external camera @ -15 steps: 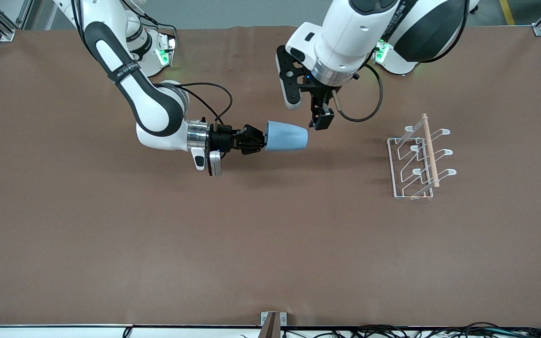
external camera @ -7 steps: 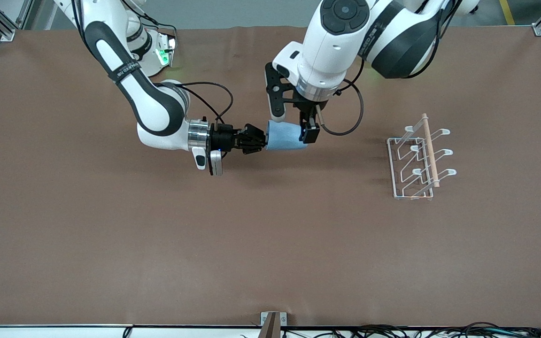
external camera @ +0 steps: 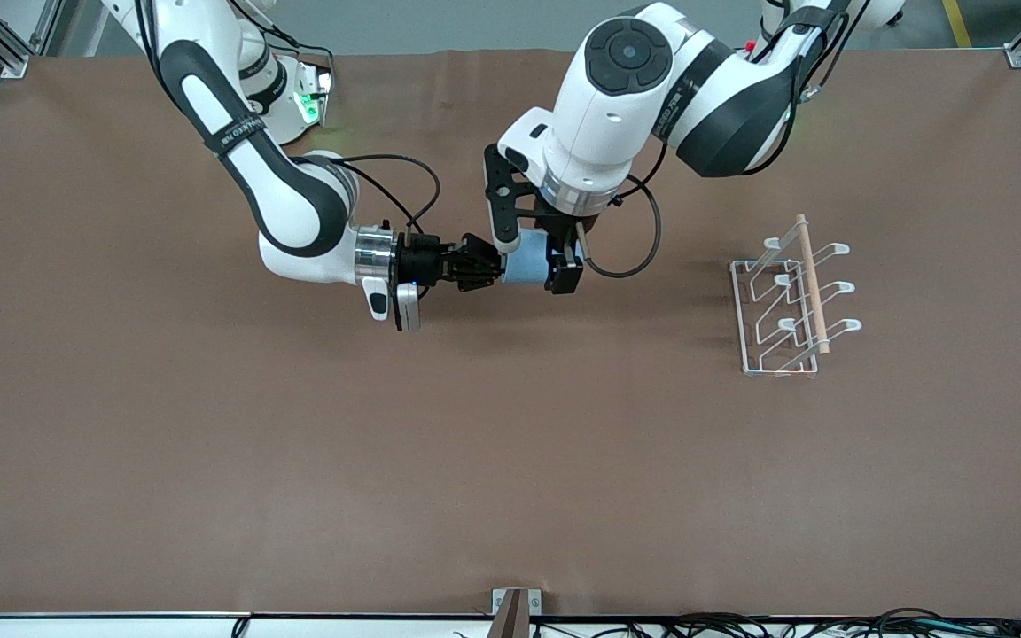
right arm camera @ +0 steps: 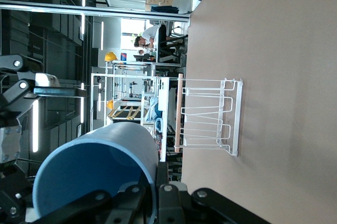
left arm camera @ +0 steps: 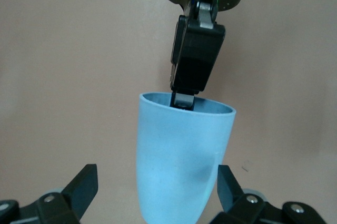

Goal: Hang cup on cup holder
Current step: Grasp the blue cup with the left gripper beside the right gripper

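Observation:
The left gripper takes the cup by its body (left arm camera: 179, 174) next, so the cup's open rim (left arm camera: 158, 97) stays free for a holder hook.
My right gripper (external camera: 486, 264) is shut on the rim of the light-blue cup (external camera: 530, 267) and holds it on its side above the table, one finger inside the rim and one outside (right arm camera: 158, 184). The cup shows in the left wrist view (left arm camera: 179, 150) and the right wrist view (right arm camera: 95, 176). My left gripper (external camera: 535, 264) reaches down over the cup. It is open, with a finger on each side of the cup's body (left arm camera: 156, 188). The white wire cup holder (external camera: 785, 306) with its wooden rod stands toward the left arm's end of the table, apart from both grippers, and shows in the right wrist view (right arm camera: 210, 116).
The brown table mat (external camera: 510, 461) lies bare nearer the front camera. A small metal bracket (external camera: 516, 607) sits at the table's front edge. Cables hang round both wrists.
My left arm has come down and toward the right arm, so its open fingers now straddle the cup. The right arm and the cup have stayed in place.

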